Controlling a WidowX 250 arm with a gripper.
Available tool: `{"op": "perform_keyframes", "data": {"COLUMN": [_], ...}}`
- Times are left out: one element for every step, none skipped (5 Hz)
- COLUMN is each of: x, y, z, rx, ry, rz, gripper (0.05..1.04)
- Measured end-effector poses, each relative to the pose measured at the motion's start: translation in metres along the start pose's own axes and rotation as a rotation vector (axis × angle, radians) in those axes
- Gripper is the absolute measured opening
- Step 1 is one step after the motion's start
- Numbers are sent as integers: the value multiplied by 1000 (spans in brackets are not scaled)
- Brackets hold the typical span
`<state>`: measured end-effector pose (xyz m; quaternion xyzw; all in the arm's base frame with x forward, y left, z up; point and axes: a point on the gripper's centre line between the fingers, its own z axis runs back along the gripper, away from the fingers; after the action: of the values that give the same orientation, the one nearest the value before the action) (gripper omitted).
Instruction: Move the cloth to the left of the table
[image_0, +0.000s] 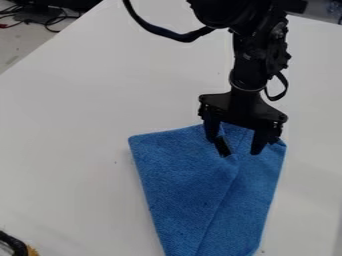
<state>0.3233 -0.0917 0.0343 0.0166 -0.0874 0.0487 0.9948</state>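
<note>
I should grab the edge of the blue cloth (184, 175) near the slanting crease next, then shift the cloth across the white table.
The black gripper (239, 150) hangs over the upper part of the blue cloth (184, 175), with its two fingers apart and blue fabric visible between them. Folded over itself, the cloth lies on the white table, right of the view's centre, and runs down to the bottom edge. A crease slants down it from just below the fingertips. Whether the fingertips touch the fabric, I cannot tell.
White table (67, 130) surface extends on both sides of the cloth. A black and yellow object (17, 245) sits in the lower left corner. Beyond the table's upper left edge, dark cables (50, 21) lie on the floor.
</note>
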Motion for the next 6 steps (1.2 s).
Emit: {"op": "perform_keyframes", "data": {"x": [-1,1,-1,0,0,0], "y": [12,15,20,20,20,23], "z": [-8,-13,-24,-25,-26,-25], "rx": [-4,-6,-15,-20,-20,-1], "ry": [-12,-16,-4,-8,-8,-4], "rz": [36,51,58,60,67,80], "gripper": [1001,1001,966,696,432,250]}}
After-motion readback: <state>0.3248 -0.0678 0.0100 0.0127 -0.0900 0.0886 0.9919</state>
